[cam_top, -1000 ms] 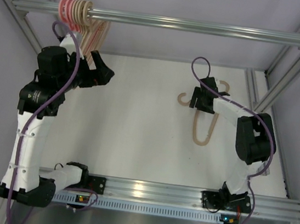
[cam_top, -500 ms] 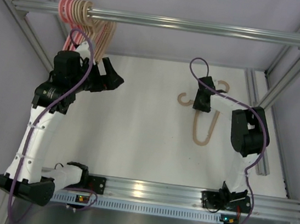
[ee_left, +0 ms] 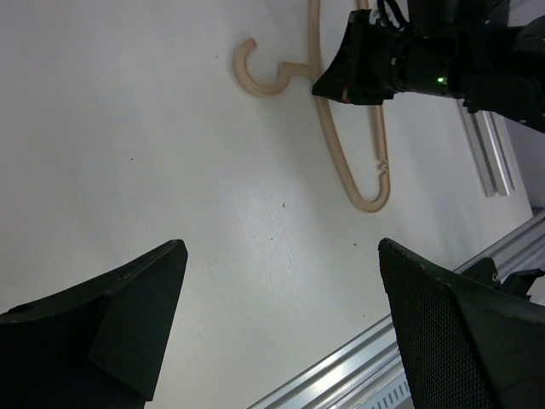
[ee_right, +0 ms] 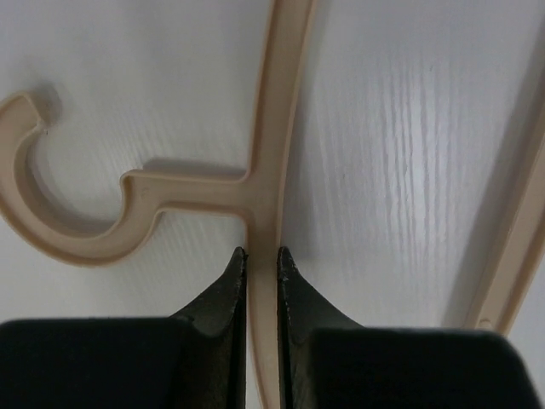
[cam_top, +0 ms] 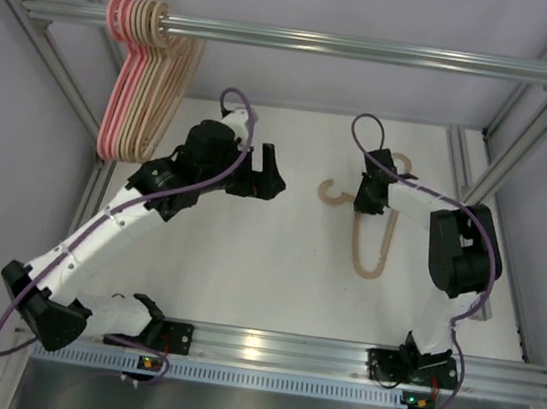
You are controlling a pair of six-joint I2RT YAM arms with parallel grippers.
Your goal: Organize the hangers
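Observation:
My left gripper grips the beige hanger's near arm [cam_top: 356,243] next, since this leaves the hook free to hang on the bar [cam_top: 375,49].
Several pink and beige hangers [cam_top: 140,86] hang in a bunch at the left end of the silver bar [cam_top: 375,49]. One beige hanger [cam_top: 367,265] lies flat on the white table, hook pointing left. My right gripper [cam_top: 366,203] is shut on its thin arm beside the hook's stem; in the right wrist view the gripper [ee_right: 261,253] pinches the beige hanger [ee_right: 274,119] between both fingertips. My left gripper [cam_top: 269,180] hangs open over the table's middle, holding nothing. From the left wrist view, the left gripper [ee_left: 281,247] looks toward the beige hanger [ee_left: 342,166] and the right gripper [ee_left: 324,85].
Aluminium frame rails run along the near edge [cam_top: 334,354] and the right side [cam_top: 465,164] of the table. Slanted frame posts stand at the back corners. Purple cables loop above both wrists.
The left arm swung right, away from the hung hangers to the table's middle, staying open. The right gripper closed onto the beige hanger's arm.

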